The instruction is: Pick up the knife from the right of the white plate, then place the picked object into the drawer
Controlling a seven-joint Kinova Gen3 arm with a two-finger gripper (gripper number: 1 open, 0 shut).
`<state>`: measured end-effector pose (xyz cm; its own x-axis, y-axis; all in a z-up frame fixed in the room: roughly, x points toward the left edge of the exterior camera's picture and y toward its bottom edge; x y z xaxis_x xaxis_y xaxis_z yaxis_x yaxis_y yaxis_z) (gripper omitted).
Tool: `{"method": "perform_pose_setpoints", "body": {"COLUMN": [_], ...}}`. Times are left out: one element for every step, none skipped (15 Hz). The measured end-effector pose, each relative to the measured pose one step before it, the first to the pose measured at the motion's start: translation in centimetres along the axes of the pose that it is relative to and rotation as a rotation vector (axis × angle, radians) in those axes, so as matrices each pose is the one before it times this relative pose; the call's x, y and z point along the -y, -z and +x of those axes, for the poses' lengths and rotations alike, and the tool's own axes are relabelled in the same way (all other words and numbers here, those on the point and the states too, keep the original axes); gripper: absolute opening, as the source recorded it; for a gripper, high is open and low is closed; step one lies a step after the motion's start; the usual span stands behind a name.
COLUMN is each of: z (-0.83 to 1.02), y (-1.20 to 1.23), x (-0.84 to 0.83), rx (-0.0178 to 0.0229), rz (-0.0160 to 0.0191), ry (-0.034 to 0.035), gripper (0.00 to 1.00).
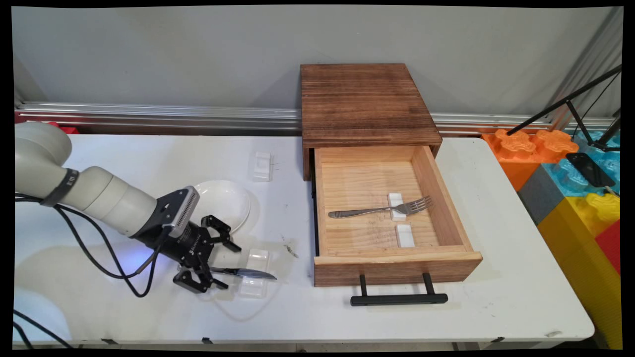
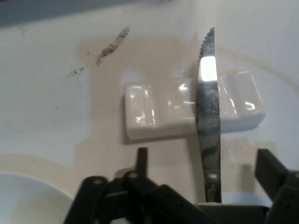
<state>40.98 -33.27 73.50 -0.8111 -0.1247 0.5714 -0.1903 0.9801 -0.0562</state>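
My gripper grabs the steak knife by its handle [image 1: 221, 270] beside the blade next, to move the knife onto the free white rest in the drawer [image 1: 405, 236].
My gripper [image 1: 231, 267] hovers low over the table's front left, open, its fingers straddling the handle end of a knife [image 1: 250, 272]. The serrated steel knife [image 2: 208, 116] lies across a white ceramic knife rest [image 1: 259, 257], blade pointing right towards the drawer. In the hand view the knife runs up between my two fingers [image 2: 141, 156], nearer the right one, and crosses the rest [image 2: 154, 112]. The gripper [image 2: 202, 154] does not pinch the knife. A white plate [image 1: 228, 201] sits just behind my hand.
A dark wooden box [image 1: 364, 99] stands at the back, its light drawer [image 1: 397, 267] pulled out with a black handle [image 1: 399, 299]. Inside lie a fork [image 1: 367, 212] on a white rest [image 1: 395, 198] and another rest [image 1: 405, 235]. Another white rest [image 1: 261, 166] is behind the plate. Coloured blocks [image 1: 570, 198] stand on the right.
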Motion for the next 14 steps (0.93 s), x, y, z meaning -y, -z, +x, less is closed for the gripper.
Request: {"method": "perform_pose_setpoints", "body": {"z": [0.005,-0.011,-0.017,-0.021,-0.028,-0.025,-0.015,-0.023,-0.013,0.013,0.044,0.052,0.136,0.226], "y": [-0.004,0.006,0.021,0.035,0.052,0.063,0.052,0.089,0.129,0.139,0.144,0.104,0.196,0.276], "x": [-0.008,-0.017,-0.042,-0.070,-0.087,-0.081,-0.066,-0.104,-0.119,-0.114,-0.081,-0.045,-0.032,0.002], "rx": [0.00006,0.00018,0.00066,0.00098,0.00158,0.00127,0.00084,0.00105,0.00099,0.00033,-0.00054,-0.00053,-0.00223,-0.00326], "rz": [0.00027,-0.00014,-0.00107,-0.00217,-0.00262,-0.00225,-0.00192,-0.00301,-0.00360,-0.00368,-0.00237,-0.00168,-0.00132,-0.00107], "ry": [-0.00383,-0.00156,-0.00236,-0.00155,-0.00099,-0.00053,-0.00034,-0.00028,-0.00097,-0.00098,-0.00160,-0.00136,-0.00305,-0.00345], "gripper": [0.00,0.00,0.00,0.00,0.00,0.00,0.00,0.00,0.00,0.00,0.00,0.00,0.00,0.00]}}
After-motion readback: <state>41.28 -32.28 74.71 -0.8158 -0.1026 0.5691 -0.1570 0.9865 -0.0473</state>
